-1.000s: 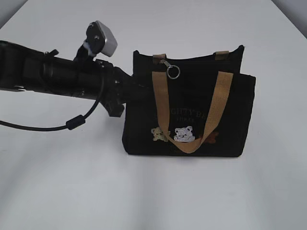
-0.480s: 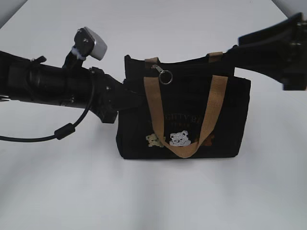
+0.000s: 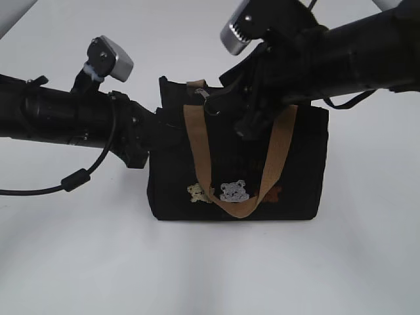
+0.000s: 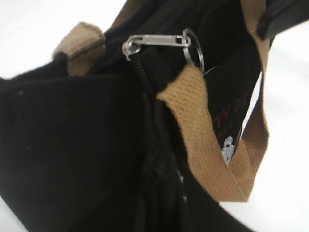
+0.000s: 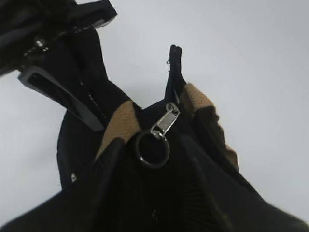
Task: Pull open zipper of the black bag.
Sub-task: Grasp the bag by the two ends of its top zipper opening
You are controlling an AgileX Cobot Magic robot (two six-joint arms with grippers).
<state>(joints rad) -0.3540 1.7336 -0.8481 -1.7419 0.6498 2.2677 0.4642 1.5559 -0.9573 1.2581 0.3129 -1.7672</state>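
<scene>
I need to grab the silver pull tab by its ring loop with my right gripper next, to pull the black bag's zipper (image 5: 172, 108) open.
The black bag (image 3: 298, 164) stands upright on the white table, tan handle (image 3: 195, 147) and bear patches (image 3: 231, 191) facing me. My left gripper (image 3: 156, 130) is shut on the bag's left end; one of its fingers (image 5: 60, 92) shows against the fabric in the right wrist view. The zipper (image 4: 143, 79) runs along the top, with its silver pull tab (image 5: 164, 122) and key-ring loop (image 5: 152, 150) near that left end. My right gripper (image 5: 150, 162) reaches over the top and is open, its dark fingers on either side of the loop (image 3: 212, 108), apart from it.
The white table (image 3: 210, 275) surrounds the bag. The left arm's black cable (image 3: 72, 180) loops low over the table at the left. The right arm (image 3: 354, 52) spans the upper right above the bag's top.
The bag and the left gripper holding it have shifted left. The right arm came in from the upper right and now hangs over the bag's top at the loop.
</scene>
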